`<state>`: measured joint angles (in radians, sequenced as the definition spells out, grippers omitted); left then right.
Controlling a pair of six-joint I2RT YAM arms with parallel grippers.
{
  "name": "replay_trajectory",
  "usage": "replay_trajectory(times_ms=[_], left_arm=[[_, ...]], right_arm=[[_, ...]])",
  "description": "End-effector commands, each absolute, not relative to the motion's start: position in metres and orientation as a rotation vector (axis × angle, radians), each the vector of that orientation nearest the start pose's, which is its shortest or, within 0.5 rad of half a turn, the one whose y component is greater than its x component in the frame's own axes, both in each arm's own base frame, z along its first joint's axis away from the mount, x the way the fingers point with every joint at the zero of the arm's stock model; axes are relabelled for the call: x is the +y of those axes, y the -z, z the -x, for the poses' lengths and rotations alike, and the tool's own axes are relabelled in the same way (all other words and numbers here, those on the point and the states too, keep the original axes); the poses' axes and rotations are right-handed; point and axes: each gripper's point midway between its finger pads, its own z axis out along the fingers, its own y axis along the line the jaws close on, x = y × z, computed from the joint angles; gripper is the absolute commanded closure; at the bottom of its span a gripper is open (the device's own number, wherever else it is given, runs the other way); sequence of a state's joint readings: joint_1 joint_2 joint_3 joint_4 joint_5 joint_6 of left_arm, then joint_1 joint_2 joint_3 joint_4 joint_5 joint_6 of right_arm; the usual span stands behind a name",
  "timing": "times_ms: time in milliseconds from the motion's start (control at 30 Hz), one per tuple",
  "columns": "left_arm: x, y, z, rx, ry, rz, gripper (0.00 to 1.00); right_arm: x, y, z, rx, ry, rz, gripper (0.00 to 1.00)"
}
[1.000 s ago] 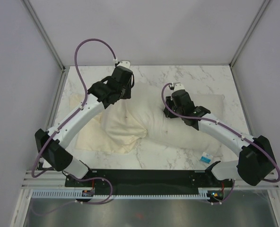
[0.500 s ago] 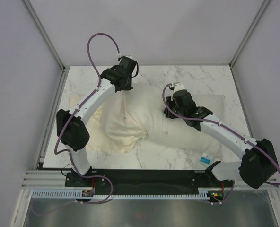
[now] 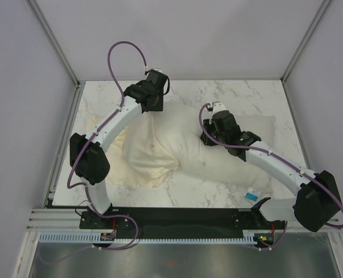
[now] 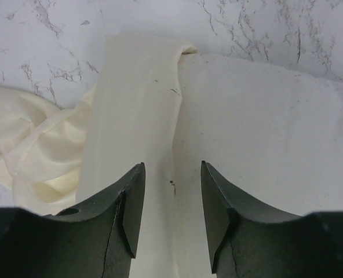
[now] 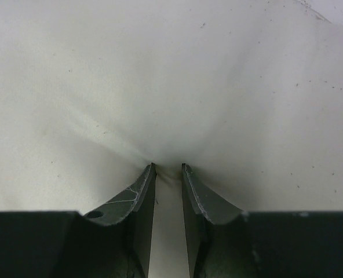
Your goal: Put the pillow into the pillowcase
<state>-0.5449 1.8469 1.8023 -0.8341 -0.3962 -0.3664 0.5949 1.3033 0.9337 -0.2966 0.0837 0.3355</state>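
The pillowcase edge (image 3: 152,113) runs lengthwise between my left gripper's open fingers. My left gripper would hold it by closing now, so it should close on it now.
The pillow (image 3: 218,165) lies across the table's middle and right, with its blue tag (image 3: 252,194) at the near right corner. The cream pillowcase (image 3: 116,165) lies crumpled at the left and covers the pillow's left end. My left gripper (image 3: 153,111) is raised near the far side. A taut strip of pillowcase (image 4: 137,104) runs up beneath its open jaws, with whiter pillow (image 4: 264,127) beside it. My right gripper (image 3: 212,139) presses down on the pillow's middle. It is part open around a pinched fold of the pillow (image 5: 171,87).
The marble table (image 3: 241,92) is enclosed by grey walls, with frame posts at the far corners. Both arms arch over the bedding from the near edge. A black base rail (image 3: 177,217) runs along the front.
My left arm has swung its elbow up and inward. Its gripper has moved toward the far edge and is open over a strip of pillowcase. The right gripper has barely moved.
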Motion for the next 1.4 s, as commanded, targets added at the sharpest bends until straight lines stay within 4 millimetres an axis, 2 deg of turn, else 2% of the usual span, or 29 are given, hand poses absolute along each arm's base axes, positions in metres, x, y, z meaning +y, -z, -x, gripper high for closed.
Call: replay_trajectory(times_ms=[0,67,100,167,200,333,400,433,533,600,700,800,933,1033,1067,1167,1267,1367], left_arm=[[-0.181,-0.202,-0.424,2.354,-0.105,0.004,0.49],[-0.180,-0.194,-0.425,2.370,-0.120,-0.002,0.53],[-0.181,-0.192,-0.424,2.380,-0.116,-0.015,0.66],[-0.184,-0.186,-0.425,2.394,-0.107,-0.034,0.83],[-0.188,-0.186,-0.425,2.400,-0.084,-0.048,0.98],[-0.200,-0.208,-0.427,2.358,-0.026,-0.082,0.98],[-0.209,-0.225,-0.425,2.320,0.002,-0.114,0.98],[-0.216,-0.240,-0.427,2.286,0.029,-0.123,0.98],[-0.244,-0.277,-0.422,2.202,0.104,-0.202,0.98],[-0.270,-0.298,-0.413,2.152,0.170,-0.255,0.98],[-0.308,-0.314,-0.394,2.118,0.282,-0.336,0.98],[-0.330,-0.310,-0.381,2.124,0.348,-0.389,0.98],[-0.330,-0.297,-0.379,2.148,0.334,-0.395,0.98],[-0.323,-0.288,-0.381,2.160,0.289,-0.384,0.98],[-0.320,-0.284,-0.379,2.167,0.274,-0.384,0.98],[-0.317,-0.282,-0.378,2.169,0.269,-0.381,0.98],[-0.314,-0.273,-0.375,2.182,0.253,-0.379,0.98],[-0.312,-0.268,-0.374,2.186,0.253,-0.375,0.98]], right_arm=[[0.220,-0.149,-0.295,2.275,-0.473,0.307,0.68],[0.223,-0.151,-0.292,2.274,-0.483,0.317,0.69],[0.224,-0.153,-0.292,2.270,-0.488,0.319,0.71],[0.229,-0.157,-0.289,2.260,-0.505,0.334,0.72],[0.230,-0.158,-0.287,2.258,-0.508,0.339,0.73],[0.244,-0.161,-0.279,2.247,-0.540,0.389,0.80],[0.252,-0.164,-0.277,2.232,-0.557,0.408,0.83],[0.259,-0.165,-0.273,2.228,-0.571,0.431,0.84],[0.279,-0.168,-0.265,2.197,-0.616,0.496,0.87],[0.294,-0.173,-0.258,2.167,-0.647,0.540,0.88],[0.307,-0.175,-0.254,2.140,-0.673,0.568,0.88],[0.310,-0.178,-0.254,2.134,-0.672,0.571,0.88],[0.300,-0.196,-0.259,2.094,-0.629,0.539,0.85],[0.286,-0.209,-0.262,2.066,-0.573,0.500,0.76],[0.281,-0.214,-0.265,2.056,-0.546,0.477,0.67],[0.269,-0.226,-0.268,2.036,-0.495,0.437,0.55],[0.255,-0.246,-0.277,2.012,-0.431,0.374,0.45],[0.238,-0.258,-0.290,2.016,-0.386,0.290,0.38]])
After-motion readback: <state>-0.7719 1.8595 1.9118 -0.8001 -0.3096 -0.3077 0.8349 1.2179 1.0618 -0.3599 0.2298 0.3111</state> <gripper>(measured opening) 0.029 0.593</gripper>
